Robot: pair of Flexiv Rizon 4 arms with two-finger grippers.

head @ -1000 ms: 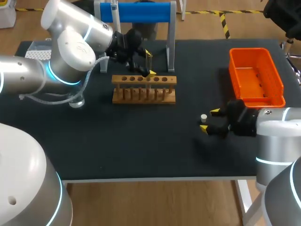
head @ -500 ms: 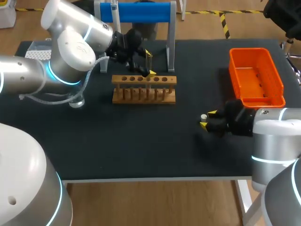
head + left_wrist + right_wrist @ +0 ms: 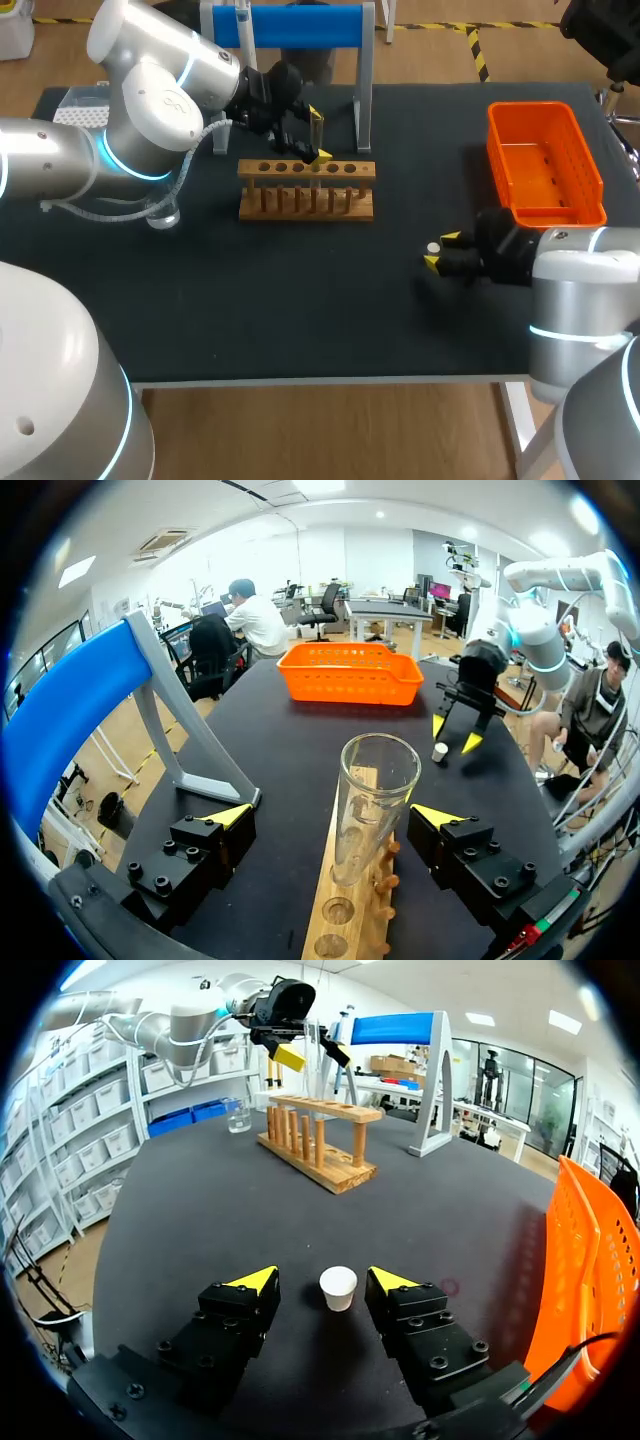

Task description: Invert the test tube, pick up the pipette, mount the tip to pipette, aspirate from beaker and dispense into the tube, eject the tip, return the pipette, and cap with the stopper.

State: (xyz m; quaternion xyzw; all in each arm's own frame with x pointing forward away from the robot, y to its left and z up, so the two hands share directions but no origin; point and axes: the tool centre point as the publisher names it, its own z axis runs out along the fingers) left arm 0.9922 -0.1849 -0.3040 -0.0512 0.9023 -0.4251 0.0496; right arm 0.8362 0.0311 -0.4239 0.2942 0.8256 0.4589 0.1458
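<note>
My right gripper should grab the small cream stopper by its wider top (image 3: 433,247) (image 3: 338,1280) next. The stopper's narrow end then stays free to plug the test tube.
A clear glass test tube (image 3: 372,800) stands mouth-up in the wooden rack (image 3: 306,190). My left gripper (image 3: 335,815) is open around the tube, with a gap on each side. In the head view the left gripper (image 3: 318,135) is over the rack's middle holes. A small white stopper (image 3: 338,1287) stands on the black table right of the rack. My right gripper (image 3: 323,1278) is open, low at the table, with the stopper between its fingertips and a gap showing on at least one side. In the head view the stopper (image 3: 433,247) sits between the right gripper's (image 3: 441,250) yellow tips.
An orange bin (image 3: 545,165) stands at the right, just behind my right arm. A blue-topped pipette stand (image 3: 300,25) is behind the rack. A glass beaker (image 3: 163,212) and a white tip box (image 3: 85,108) sit at the left under my left arm.
My right gripper has slid left until the stopper lies between its fingers, and the fingers have narrowed. The left arm and the tube have not moved.
</note>
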